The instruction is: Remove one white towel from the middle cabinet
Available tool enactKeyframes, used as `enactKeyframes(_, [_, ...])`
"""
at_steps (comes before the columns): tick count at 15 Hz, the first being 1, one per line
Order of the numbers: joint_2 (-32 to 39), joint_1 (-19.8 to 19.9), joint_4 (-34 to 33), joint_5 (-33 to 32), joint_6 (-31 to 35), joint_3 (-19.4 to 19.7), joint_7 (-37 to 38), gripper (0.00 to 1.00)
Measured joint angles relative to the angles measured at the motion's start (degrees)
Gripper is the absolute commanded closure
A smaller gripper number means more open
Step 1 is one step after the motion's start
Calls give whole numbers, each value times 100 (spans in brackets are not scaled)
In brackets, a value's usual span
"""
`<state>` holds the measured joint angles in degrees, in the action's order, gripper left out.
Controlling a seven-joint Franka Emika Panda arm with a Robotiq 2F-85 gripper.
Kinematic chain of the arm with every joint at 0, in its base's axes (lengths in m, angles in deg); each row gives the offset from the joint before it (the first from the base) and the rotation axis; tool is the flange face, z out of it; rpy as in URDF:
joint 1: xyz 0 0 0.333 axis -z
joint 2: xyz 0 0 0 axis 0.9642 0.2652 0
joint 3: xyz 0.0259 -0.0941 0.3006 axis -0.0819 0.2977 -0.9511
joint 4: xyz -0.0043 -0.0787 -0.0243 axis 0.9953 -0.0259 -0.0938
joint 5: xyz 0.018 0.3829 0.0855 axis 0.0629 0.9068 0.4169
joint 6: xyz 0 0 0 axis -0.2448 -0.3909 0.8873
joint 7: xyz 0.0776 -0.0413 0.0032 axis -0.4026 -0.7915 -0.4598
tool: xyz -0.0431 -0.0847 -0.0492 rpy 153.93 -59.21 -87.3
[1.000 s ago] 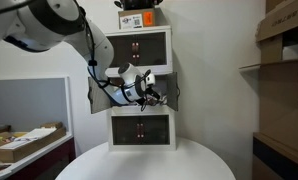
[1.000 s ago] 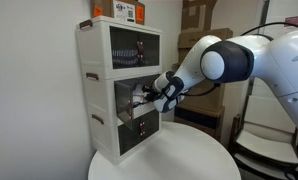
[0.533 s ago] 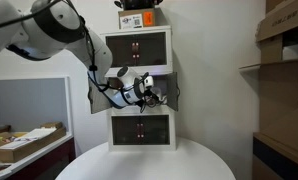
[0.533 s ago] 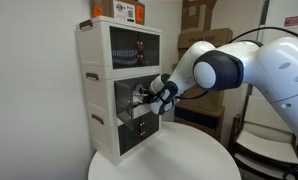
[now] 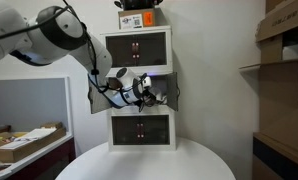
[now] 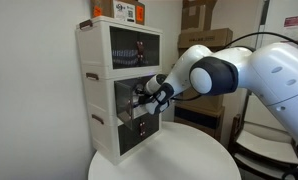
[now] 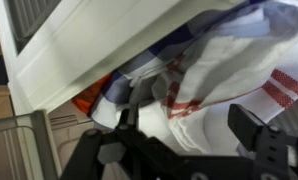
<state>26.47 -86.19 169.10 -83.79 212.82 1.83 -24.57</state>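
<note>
Reaching past its near folds, my fingers have the space between them filled by the bunched white towel (image 7: 186, 112), so my gripper closes next. Closing now would catch it.
A white three-level cabinet (image 5: 139, 128) (image 6: 99, 120) stands on a round white table. Its middle compartment is open, with flaps swung out to both sides. My gripper (image 5: 149, 90) (image 6: 143, 97) reaches into that compartment. In the wrist view my gripper (image 7: 189, 125) is open, with its two fingers on either side of a bunched white towel with red stripes (image 7: 214, 85). A blue-and-white cloth (image 7: 139, 75) and something orange (image 7: 86, 104) lie behind it under the compartment's top edge. In both exterior views the towels are mostly hidden by the gripper.
An orange-labelled box (image 5: 137, 18) sits on top of the cabinet. The round table (image 5: 149, 162) (image 6: 169, 160) carries the cabinet. A side table with cardboard and papers (image 5: 24, 142) stands nearby. Shelves with boxes (image 5: 284, 50) stand at the side.
The arm has pushed slightly further into the middle compartment. The gripper stays open around the towels.
</note>
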Motion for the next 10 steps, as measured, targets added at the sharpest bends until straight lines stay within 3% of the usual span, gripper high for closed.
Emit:
enactKeyframes(7, [125, 88, -154, -23, 0, -164, -13, 95])
enactKeyframes(10, [125, 114, -155, -24, 4, -167, -14, 100])
